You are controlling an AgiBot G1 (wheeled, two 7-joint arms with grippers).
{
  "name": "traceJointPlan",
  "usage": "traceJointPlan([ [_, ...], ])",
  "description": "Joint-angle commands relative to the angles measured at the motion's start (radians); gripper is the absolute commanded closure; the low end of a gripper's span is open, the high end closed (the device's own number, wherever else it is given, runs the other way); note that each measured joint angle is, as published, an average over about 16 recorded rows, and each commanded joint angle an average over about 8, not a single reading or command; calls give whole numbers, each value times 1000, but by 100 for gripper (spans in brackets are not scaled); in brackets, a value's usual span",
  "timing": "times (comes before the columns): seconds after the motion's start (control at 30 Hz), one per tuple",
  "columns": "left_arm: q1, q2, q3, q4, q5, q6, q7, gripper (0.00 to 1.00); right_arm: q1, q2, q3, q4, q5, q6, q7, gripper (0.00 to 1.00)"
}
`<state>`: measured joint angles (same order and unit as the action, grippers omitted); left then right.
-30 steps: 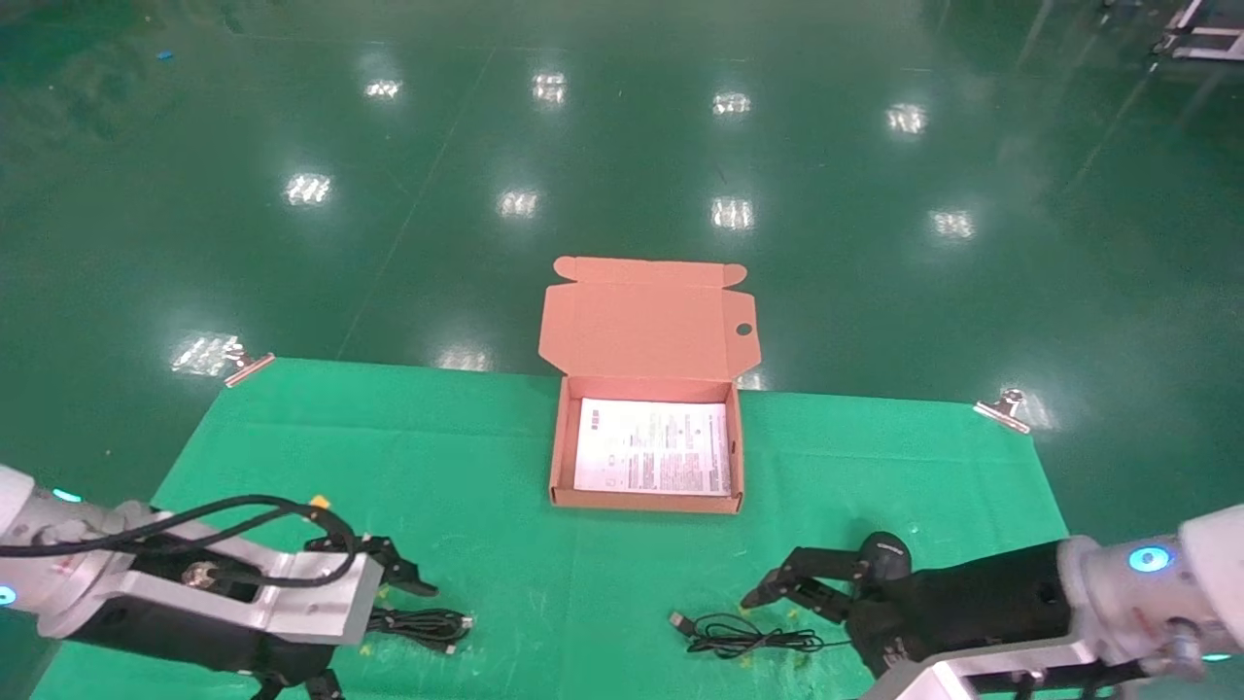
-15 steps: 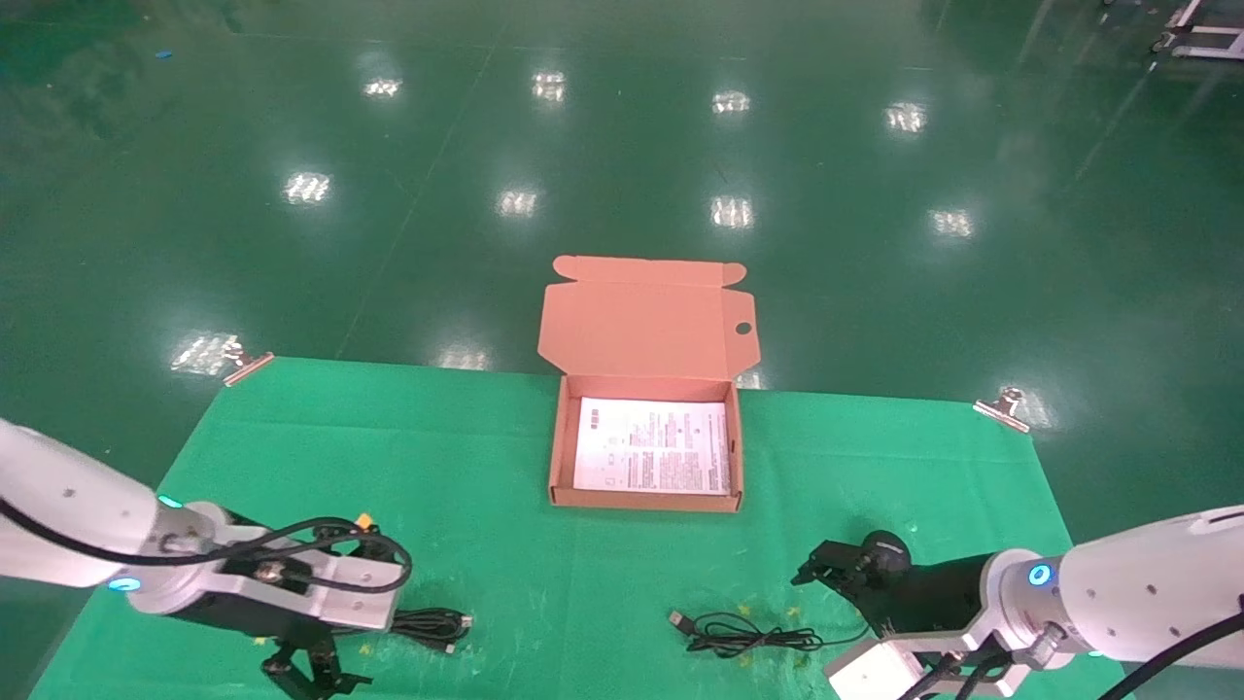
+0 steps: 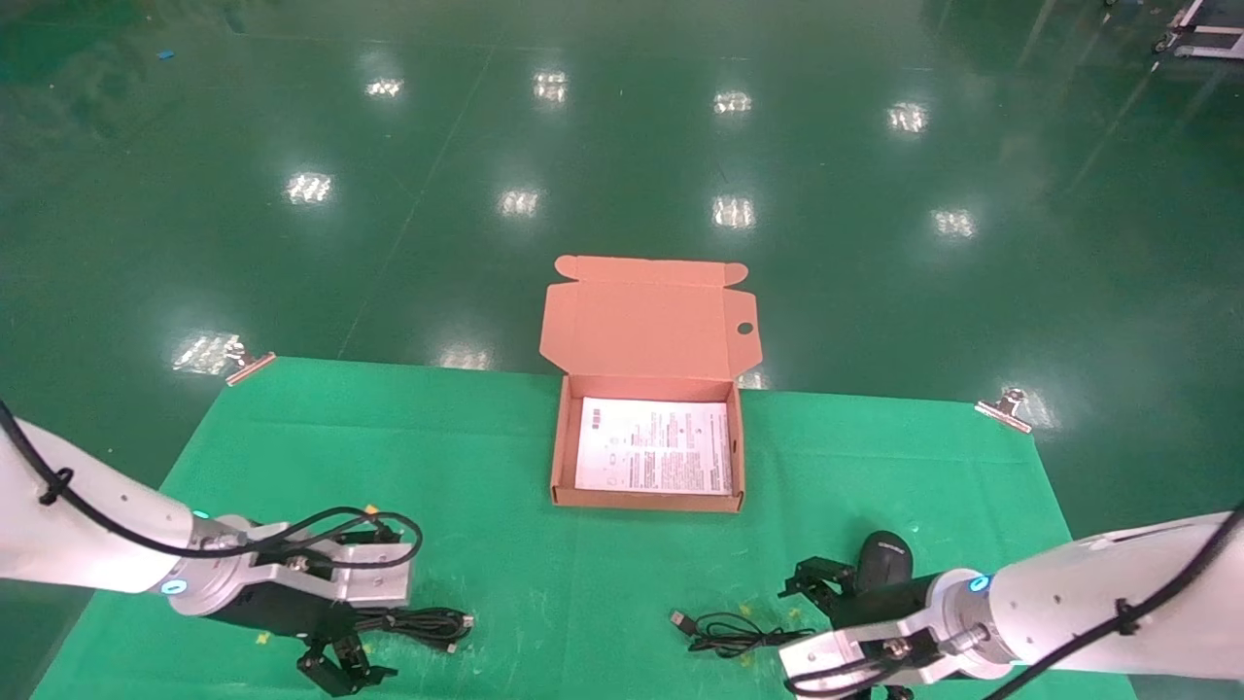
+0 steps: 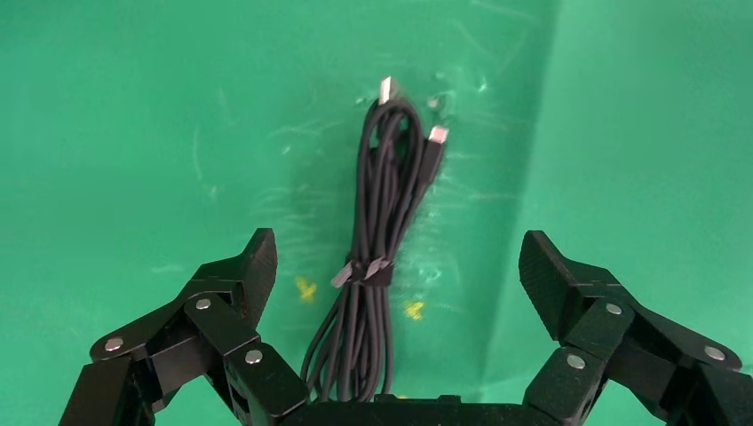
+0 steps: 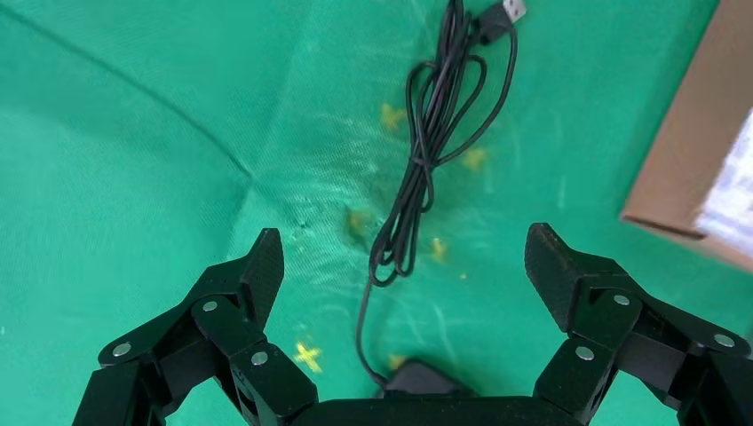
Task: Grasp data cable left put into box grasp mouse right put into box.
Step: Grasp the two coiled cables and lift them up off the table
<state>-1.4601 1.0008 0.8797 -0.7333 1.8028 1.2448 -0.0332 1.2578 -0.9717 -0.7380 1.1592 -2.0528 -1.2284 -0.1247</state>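
The left gripper grabs the data cable by its tied middle next, where a strap gathers the slack loops into which the cable's ends spread.
The data cable [image 4: 379, 222] is a tied black bundle lying flat on the green cloth, seen in the head view at the front left [image 3: 428, 625]. My left gripper [image 4: 400, 262] hangs open over it, one finger on either side and touching nothing; in the head view the gripper [image 3: 340, 666] is at the cloth's front edge. The black mouse [image 3: 882, 556] lies at the front right, its bundled cord [image 5: 429, 151] lying toward the middle. My right gripper [image 5: 406, 256] is open above the cord, with the mouse [image 5: 424, 379] just behind its fingers. The open box [image 3: 557, 457] stands at the centre.
The box's lid [image 3: 649, 316] stands open at the back, and a white printed sheet [image 3: 653, 445] lies in the bottom. Metal clips [image 3: 248, 367] [image 3: 1004, 408] hold the cloth's far corners. A box corner [image 5: 701, 151] shows in the right wrist view.
Both arms have swung round. The left gripper has dropped to hang over the data cable. The right gripper has drawn back beside the mouse. Nothing has been picked up.
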Motion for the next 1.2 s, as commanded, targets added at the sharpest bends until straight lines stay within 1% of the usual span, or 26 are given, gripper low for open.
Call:
traceJointPlan([
  [0.03, -3, 15, -4, 55, -6, -13, 17, 0, -1, -20, 1, -38, -4, 12, 18, 0],
  [0.17, -11, 42, -8, 155, -12, -39, 63, 0, 11, -64, -2, -126, -13, 35, 27, 0],
  [0.4, -18, 84, -15, 300, -21, -86, 155, 0, 26, -118, -6, -250, -33, 92, 8, 0],
  [0.43, -19, 89, -17, 318, -24, -93, 167, 6, 27, -123, -5, -264, -34, 101, 6, 5],
  [0.67, -24, 103, -37, 410, -52, -119, 230, 94, 32, -139, 5, -325, -35, 148, 0, 93],
  [0.7, -24, 103, -39, 417, -55, -121, 235, 100, 32, -141, 5, -329, -35, 151, 0, 100],
  [0.83, -26, 103, -44, 435, -63, -125, 245, 100, 33, -145, 5, -339, -36, 157, -2, 100],
  [1.2, -25, 102, -40, 417, -59, -121, 234, 100, 33, -140, 6, -329, -34, 152, -1, 100],
])
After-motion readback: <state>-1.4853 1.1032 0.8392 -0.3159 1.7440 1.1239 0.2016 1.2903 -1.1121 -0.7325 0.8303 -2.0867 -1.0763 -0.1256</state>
